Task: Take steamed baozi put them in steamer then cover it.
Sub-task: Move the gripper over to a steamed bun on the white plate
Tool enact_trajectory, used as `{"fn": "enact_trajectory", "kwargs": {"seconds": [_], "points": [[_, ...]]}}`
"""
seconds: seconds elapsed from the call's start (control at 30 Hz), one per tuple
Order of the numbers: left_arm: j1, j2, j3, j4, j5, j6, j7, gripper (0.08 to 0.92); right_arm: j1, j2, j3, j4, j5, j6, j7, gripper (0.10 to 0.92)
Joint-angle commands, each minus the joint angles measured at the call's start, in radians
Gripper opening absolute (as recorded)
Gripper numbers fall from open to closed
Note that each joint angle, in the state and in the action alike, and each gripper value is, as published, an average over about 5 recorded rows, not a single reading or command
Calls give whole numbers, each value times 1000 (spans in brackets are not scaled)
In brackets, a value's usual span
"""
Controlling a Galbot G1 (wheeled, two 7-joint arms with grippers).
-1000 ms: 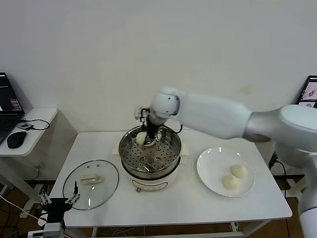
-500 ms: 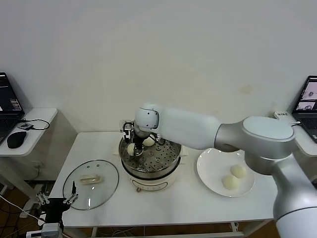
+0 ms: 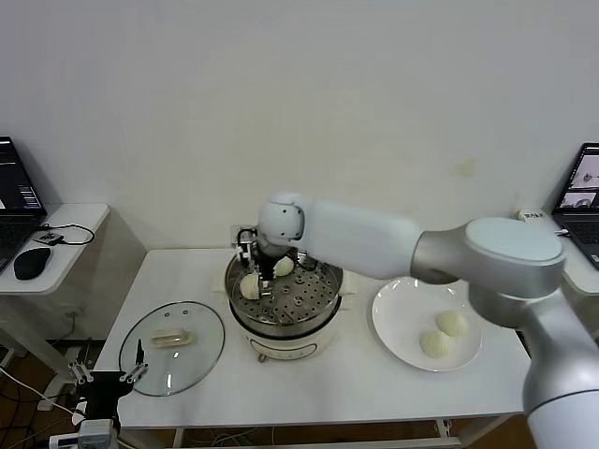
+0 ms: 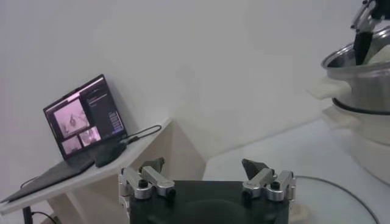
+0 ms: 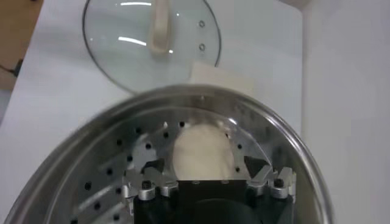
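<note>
I should grip a baozi from the white plate (image 3: 402, 309) by opposite sides with my right gripper, its bottom free for the steamer tray.
The steamer (image 3: 284, 304) stands mid-table with two steamed baozi on its perforated tray, one at the left (image 3: 250, 285) and one at the back (image 3: 283, 267). My right gripper (image 3: 256, 269) hangs over the left one. In the right wrist view that baozi (image 5: 201, 149) lies on the tray between the open jaws of the right gripper (image 5: 203, 165), neither fingertip touching it. Two more baozi (image 3: 452, 323) (image 3: 433, 344) sit on the white plate (image 3: 402, 309). The cover (image 3: 171, 346) lies flat on the table left of the steamer. My left gripper (image 4: 203, 165) waits open and empty above the table's front left corner.
A side desk (image 3: 56, 245) with a laptop and a mouse (image 3: 30, 263) stands to the left of the white table (image 3: 374, 393). Another laptop (image 3: 585, 178) shows at the right edge. The steamer's rim (image 4: 359, 61) rises at the right edge of the left wrist view.
My right arm swung left across the steamer carrying a baozi, lowered it to the tray's left side and opened, letting it go. The left arm has not moved.
</note>
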Motion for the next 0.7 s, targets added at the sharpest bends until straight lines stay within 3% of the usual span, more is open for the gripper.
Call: {"fn": "enact_trajectory", "kwargs": {"seconds": [0.03, 0.43, 0.7], "points": [[-5, 5, 3, 5, 1, 1, 1, 823, 146, -231, -3, 154, -40, 140, -163, 823], [-26, 20, 40, 31, 14, 0, 2, 823, 101, -761, -14, 409, -277, 282, -268, 823], [-30, 26, 58, 45, 24, 2, 4, 823, -170, -908, 128, 434, -427, 317, -244, 823]]}}
